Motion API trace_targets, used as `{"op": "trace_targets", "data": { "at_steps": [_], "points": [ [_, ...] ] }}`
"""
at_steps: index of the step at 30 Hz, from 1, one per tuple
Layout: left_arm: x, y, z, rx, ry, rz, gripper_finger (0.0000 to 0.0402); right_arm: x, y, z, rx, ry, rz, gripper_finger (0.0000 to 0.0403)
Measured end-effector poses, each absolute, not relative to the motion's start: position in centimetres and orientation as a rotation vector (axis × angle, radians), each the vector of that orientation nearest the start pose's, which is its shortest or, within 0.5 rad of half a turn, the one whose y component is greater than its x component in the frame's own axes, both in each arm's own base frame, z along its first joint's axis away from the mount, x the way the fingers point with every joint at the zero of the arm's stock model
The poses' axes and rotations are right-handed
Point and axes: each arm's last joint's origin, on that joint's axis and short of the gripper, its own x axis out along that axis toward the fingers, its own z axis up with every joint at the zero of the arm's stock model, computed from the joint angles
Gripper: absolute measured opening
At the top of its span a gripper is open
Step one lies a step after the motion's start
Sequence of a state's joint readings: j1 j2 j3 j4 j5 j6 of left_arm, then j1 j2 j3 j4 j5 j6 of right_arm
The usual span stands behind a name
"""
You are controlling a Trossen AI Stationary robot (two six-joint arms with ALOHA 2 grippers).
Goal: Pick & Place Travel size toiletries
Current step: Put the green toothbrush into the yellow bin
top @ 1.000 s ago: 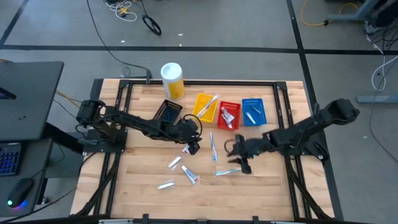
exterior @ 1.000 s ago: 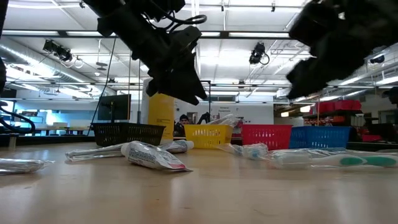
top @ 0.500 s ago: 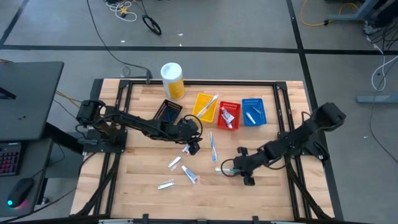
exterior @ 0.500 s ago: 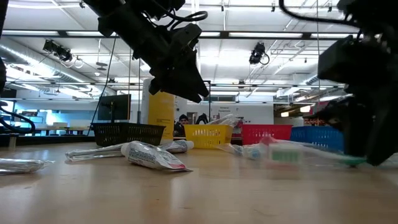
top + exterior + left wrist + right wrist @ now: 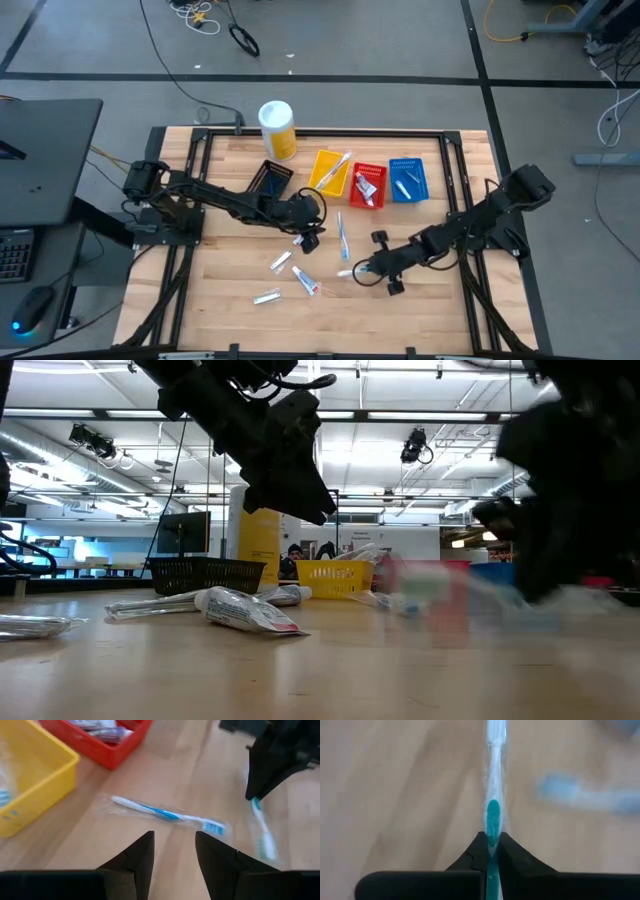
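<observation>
My left gripper needs to move up about 3 cm before it closes on the green toothbrush in my right gripper. Its fingers don't reach the green toothbrush yet and bare wood is between them, so they would miss if they closed now.
A teal-and-white toothbrush point(image 5: 493, 780) in a clear wrapper lies right of the table's middle, and my right gripper point(image 5: 490, 851) is shut on it. My left gripper point(image 5: 174, 836) hovers open just short of a wrapped blue-and-white toothbrush point(image 5: 165, 814) that lies flat on the wood at mid-table. In the high view, my left gripper point(image 5: 310, 240) and right gripper point(image 5: 365, 270) stand close together. Two toothpaste tubes point(image 5: 281, 262) point(image 5: 305, 281) point(image 5: 266, 296) and two small wrapped items lie flat toward the near left. My right gripper pinches the toothbrush's teal handle part point(image 5: 493, 822) between its two fingers. It comes slanting down from the table's right, and the fingers lie along the brush, which sticks out beyond the fingertips toward the left. I cannot tell whether its free end point(image 5: 267, 849) rests on the table.
Along the far side stand a black tray point(image 5: 270, 178), a yellow tray point(image 5: 330, 172), a red tray point(image 5: 367, 185) and a blue tray point(image 5: 406, 180), some holding toiletries. A tall yellow canister point(image 5: 277, 128) stands at the far left.
My right gripper has come down and toward the table's near side onto the teal toothbrush, rolled its wrist, and shut on it. The toothbrush has shifted a little to the left. My left gripper has stayed in place, open.
</observation>
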State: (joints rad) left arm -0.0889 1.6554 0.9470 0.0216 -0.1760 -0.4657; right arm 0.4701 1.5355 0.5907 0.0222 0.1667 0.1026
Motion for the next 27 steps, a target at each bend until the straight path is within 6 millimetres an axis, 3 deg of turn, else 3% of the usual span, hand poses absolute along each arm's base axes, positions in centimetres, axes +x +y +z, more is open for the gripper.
{"op": "trace_targets", "data": {
  "at_steps": [5,11,15,19,27],
  "points": [
    [34.3,-2.7,19.4,-0.391,0.638,0.171,0.0153,25.0,11.8,15.3,-0.451,0.85,0.275,0.002],
    [35.1,-2.4,20.7,-0.57,0.534,-0.03,0.0153,26.4,11.0,17.5,-0.834,0.86,0.208,0.002],
    [35.2,-1.9,20.8,-0.605,0.528,-0.032,0.0153,27.6,10.6,19.0,-1.057,0.789,0.123,0.002],
    [35.1,-1.2,20.5,-0.595,0.558,-0.024,0.0153,28.8,9.7,20.3,-1.067,0.754,0.029,0.002],
    [35.2,-0.9,20.8,-0.643,0.527,-0.033,0.0153,29.3,8.6,20.5,-1.094,0.758,0.011,0.002]
  ]
}}
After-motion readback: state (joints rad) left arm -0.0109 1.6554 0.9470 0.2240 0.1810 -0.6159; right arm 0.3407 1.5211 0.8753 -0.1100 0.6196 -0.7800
